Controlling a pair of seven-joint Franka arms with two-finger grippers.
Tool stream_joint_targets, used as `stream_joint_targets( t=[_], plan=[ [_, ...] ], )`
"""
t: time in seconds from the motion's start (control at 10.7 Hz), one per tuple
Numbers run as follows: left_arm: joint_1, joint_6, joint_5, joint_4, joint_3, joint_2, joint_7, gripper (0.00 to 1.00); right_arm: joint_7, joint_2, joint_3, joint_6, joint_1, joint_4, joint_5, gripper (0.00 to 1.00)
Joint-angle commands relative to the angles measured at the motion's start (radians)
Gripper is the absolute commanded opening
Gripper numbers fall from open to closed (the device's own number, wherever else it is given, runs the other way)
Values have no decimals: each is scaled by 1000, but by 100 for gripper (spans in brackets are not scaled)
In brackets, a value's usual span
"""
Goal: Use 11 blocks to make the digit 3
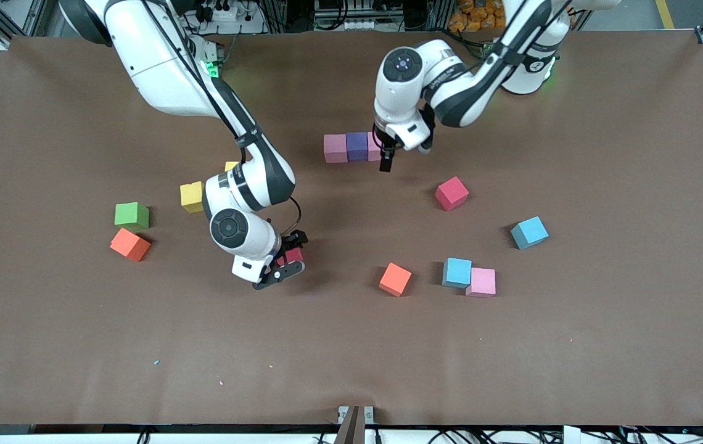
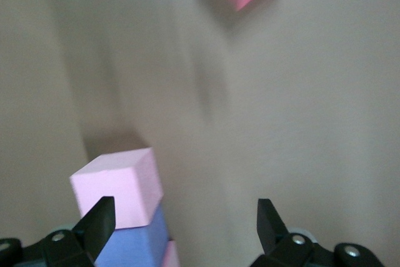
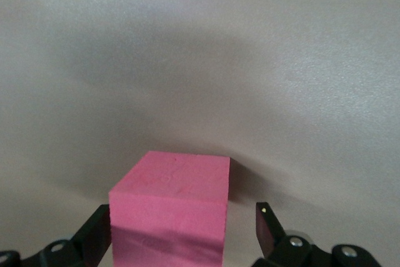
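The crimson block needs to be grabbed next by its opposite sides with my right gripper, to build the digit onto the pink and purple row point(image 1: 353, 147).
A row of pink point(image 1: 335, 148), purple point(image 1: 357, 146) and pink point(image 1: 374, 147) blocks lies mid-table. My left gripper point(image 1: 386, 161) is open and empty at that row's end toward the left arm; the row shows beside one finger in the left wrist view point(image 2: 119, 186). My right gripper point(image 1: 290, 258) is open, its fingers on either side of a crimson block point(image 3: 172, 207) on the table, with a gap at one finger. Loose blocks: crimson point(image 1: 451, 193), sky-blue point(image 1: 529, 232), sky-blue point(image 1: 456, 272) touching pink point(image 1: 481, 282), orange point(image 1: 395, 279), orange point(image 1: 130, 244), yellow point(image 1: 192, 196).
A green cube point(image 1: 131, 215) sits by the orange block toward the right arm's end. A second yellow block point(image 1: 231, 165) is mostly hidden by the right arm. The brown table point(image 1: 351, 357) is bare nearer the front camera.
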State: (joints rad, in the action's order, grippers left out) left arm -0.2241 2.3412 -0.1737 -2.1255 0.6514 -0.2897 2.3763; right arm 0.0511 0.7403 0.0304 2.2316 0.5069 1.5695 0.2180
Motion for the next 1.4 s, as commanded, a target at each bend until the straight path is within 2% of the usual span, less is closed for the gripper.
stream_joint_targets(
  t=[0.0, 0.09, 0.19, 0.28, 0.37, 0.56, 0.84, 1.12, 1.31],
  plan=[
    [112, -71, 0, 100, 8, -37, -197, 100, -31, -9, -3, 5, 15, 1, 0, 100],
    [162, -94, 0, 174, 7, -84, -283, 100, -31, -9, -1, 5, 15, 0, -12, 72],
    [198, -142, -3, 273, 4, -153, -323, 100, -31, -9, -3, 6, 15, -3, -49, 25],
    [221, -207, -15, 383, -1, -239, -327, 100, -30, -9, -4, 3, 13, -6, -84, 10],
    [220, -247, -27, 485, -44, -315, -327, 100, -33, -16, -4, -3, 16, -9, -95, 1],
    [210, -249, -129, 541, -76, -403, -327, 100, -136, -53, -4, -64, 51, -16, -95, 0],
    [212, -249, -170, 542, -131, -421, -328, 100, -331, -148, -6, -92, 120, 48, -94, 0],
    [224, -252, -168, 542, -144, -422, -417, 100, -451, -252, -7, -35, 185, 217, -92, 0],
    [223, -250, -170, 542, -159, -424, -420, 100, -528, -309, -9, 75, 234, 361, -92, 0]
  ],
)
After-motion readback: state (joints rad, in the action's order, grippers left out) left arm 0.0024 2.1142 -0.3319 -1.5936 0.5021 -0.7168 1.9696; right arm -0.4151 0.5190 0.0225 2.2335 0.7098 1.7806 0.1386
